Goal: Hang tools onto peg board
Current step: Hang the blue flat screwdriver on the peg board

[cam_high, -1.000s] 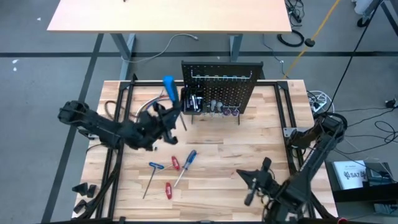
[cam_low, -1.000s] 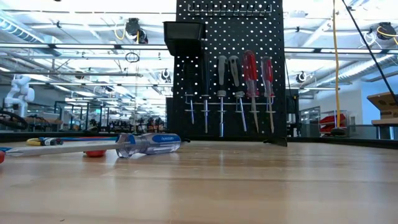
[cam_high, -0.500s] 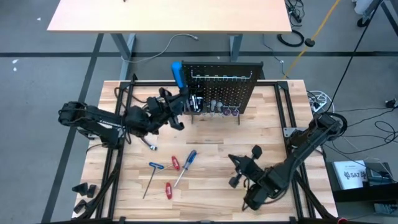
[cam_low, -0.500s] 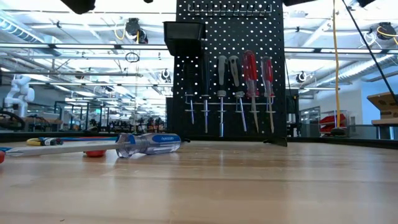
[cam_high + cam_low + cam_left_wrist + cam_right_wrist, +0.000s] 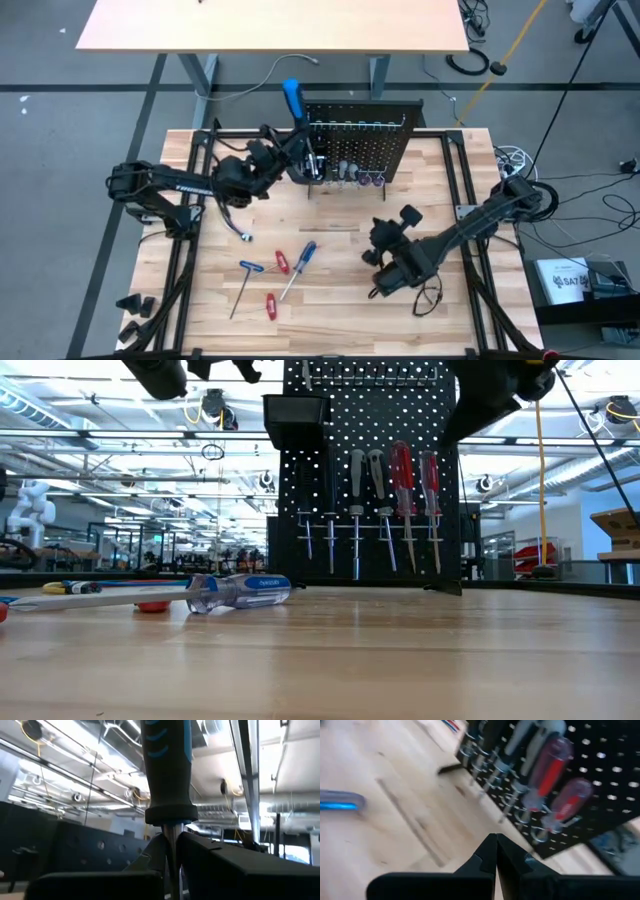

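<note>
I should keep my left gripper closed for now, because the blue screwdriver hangs beside the peg board's top corner (image 5: 309, 106). I should move the screwdriver about 5 cm across, toward the rail on the board, and about 3 cm down first, and then open my left gripper.
My left gripper (image 5: 298, 148) is high up at the left end of the black peg board (image 5: 360, 135) and is shut on a blue-handled screwdriver (image 5: 292, 97), whose handle (image 5: 167, 765) stands above the fingers. My right gripper (image 5: 383, 238) is shut and empty over the table in front of the board. Several screwdrivers with grey and red handles (image 5: 400, 480) hang on the board's hooks. Another blue screwdriver (image 5: 298, 270) lies flat on the table, also in the low view (image 5: 235, 590), with two small red-handled tools (image 5: 282, 262) and a blue T-handled key (image 5: 245, 280). My left gripper pinches the screwdriver's metal shaft (image 5: 170, 851) between its two fingers, just below the handle's collar. The screwdriver stands about upright, handle up, lifted clear of the table. Its tip is hidden below the fingers.
A small black bin (image 5: 297, 422) hangs on the board's upper left, close to the held screwdriver. Black frame rails (image 5: 195, 190) run along the table's sides. Bare wood (image 5: 340, 225) lies between the board and the loose tools.
My left gripper has carried the blue screwdriver up and toward the far edge, to the peg board's left end, and the handle now stands above the board's top. My right gripper has gone from the near edge toward the peg board. The tools on the table have kept still.
</note>
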Tool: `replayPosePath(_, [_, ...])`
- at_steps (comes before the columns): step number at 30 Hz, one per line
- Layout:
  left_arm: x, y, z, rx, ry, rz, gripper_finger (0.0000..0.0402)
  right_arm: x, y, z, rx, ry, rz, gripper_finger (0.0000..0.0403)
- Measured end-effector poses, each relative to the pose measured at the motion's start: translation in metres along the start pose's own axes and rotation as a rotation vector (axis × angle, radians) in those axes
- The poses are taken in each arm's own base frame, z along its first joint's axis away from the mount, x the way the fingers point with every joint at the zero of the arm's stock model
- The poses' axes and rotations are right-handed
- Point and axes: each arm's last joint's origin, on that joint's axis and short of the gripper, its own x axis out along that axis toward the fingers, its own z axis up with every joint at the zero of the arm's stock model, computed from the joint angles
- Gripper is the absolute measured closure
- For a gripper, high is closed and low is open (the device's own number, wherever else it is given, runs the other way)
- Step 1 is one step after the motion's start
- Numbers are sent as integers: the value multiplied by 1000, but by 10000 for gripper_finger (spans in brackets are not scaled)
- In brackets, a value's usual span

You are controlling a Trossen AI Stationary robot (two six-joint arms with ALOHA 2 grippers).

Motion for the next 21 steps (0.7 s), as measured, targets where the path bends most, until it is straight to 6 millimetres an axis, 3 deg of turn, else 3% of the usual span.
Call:
replayPosePath(5, [5, 4, 2, 6, -21, -7, 367, 18, -14, 0, -32, 1, -120, 403])
replayPosePath(13, [22, 10, -4, 28, -25, -28, 367, 47, -23, -23, -41, 117, -167, 403])
replayPosePath(17, [30, 14, -16, 48, 17, -31, 367, 53, -24, -29, -37, 158, -167, 403])
replayPosePath(21, [32, 20, -15, 52, 3, -18, 367, 54, -23, -29, -37, 168, -160, 403])
